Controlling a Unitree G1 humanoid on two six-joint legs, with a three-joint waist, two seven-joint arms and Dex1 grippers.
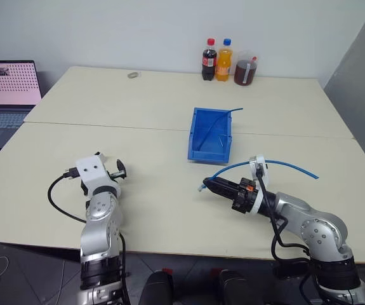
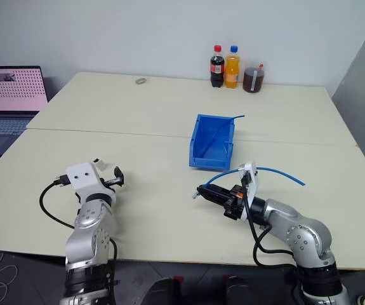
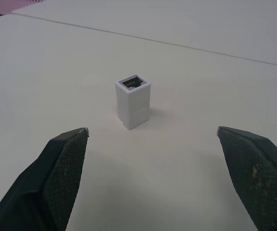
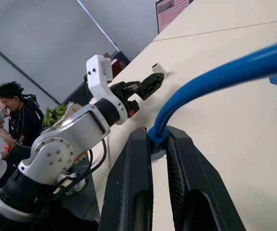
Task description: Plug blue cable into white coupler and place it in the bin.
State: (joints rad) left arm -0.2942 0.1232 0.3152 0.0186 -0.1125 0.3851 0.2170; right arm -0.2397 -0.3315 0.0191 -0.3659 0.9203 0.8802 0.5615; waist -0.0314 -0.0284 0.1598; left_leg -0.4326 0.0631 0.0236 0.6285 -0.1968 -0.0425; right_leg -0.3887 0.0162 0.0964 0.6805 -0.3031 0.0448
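The fingers of my left gripper stop short of the white coupler (image 3: 133,101), so my left gripper should first move about 4 cm outward, toward the coupler, and only then close on it.
The white coupler (image 3: 133,101) stands upright on the table with its dark socket facing up. It sits a short way beyond my left gripper (image 3: 151,130), whose fingers (image 3: 63,159) are spread wide open but stop short of it and do not touch it. From the head camera my left gripper (image 1: 115,170) is near the table's front left. My right gripper (image 1: 209,185) is shut on the blue cable (image 1: 277,163) close to its plug end. The cable arcs up and trails off to the right over the table. The blue bin (image 1: 197,135) stands mid-table, just beyond my right gripper.
Another thin blue cable (image 1: 232,110) lies in the bin and pokes over its far corner. Two bottles (image 1: 216,60) and a cup stand at the back edge, with a small grey round thing (image 1: 133,75) to their left. A laptop (image 1: 7,86) is at far left. A person (image 4: 13,115) sits off to the left, past my left arm.
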